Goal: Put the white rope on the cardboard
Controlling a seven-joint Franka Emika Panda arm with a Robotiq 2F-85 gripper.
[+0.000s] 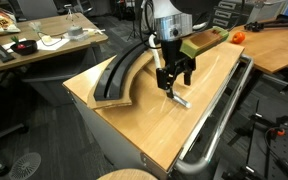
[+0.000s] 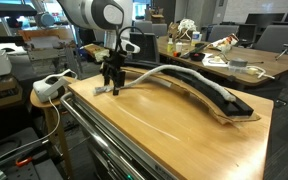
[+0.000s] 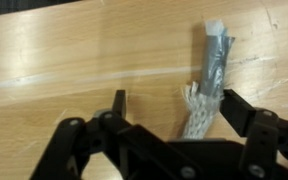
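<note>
I should close my gripper on the rope's end (image 1: 174, 96) (image 3: 203, 97) now, because it is between my gripper's open fingers, though toward the right in the wrist view.
The white rope's end (image 3: 196, 115), braided with a grey taped tip, lies on the wooden tabletop between my gripper's (image 3: 176, 105) open fingers, nearer the right-hand finger in the wrist view. In both exterior views the gripper (image 1: 174, 84) (image 2: 111, 84) points straight down over this end (image 1: 180, 100), low over the table. The rest of the rope (image 2: 174, 74) runs away along the black-topped, arc-shaped cardboard (image 1: 117, 82) (image 2: 229, 103), which lies on the table beside the gripper. I cannot tell whether the fingers touch the rope.
A grey metal rail tube (image 1: 220, 115) runs along the table's edge. An orange object (image 1: 238, 37) sits beyond the table's far end. A white VR headset (image 2: 50, 86) rests off one corner. Cluttered desks stand behind.
</note>
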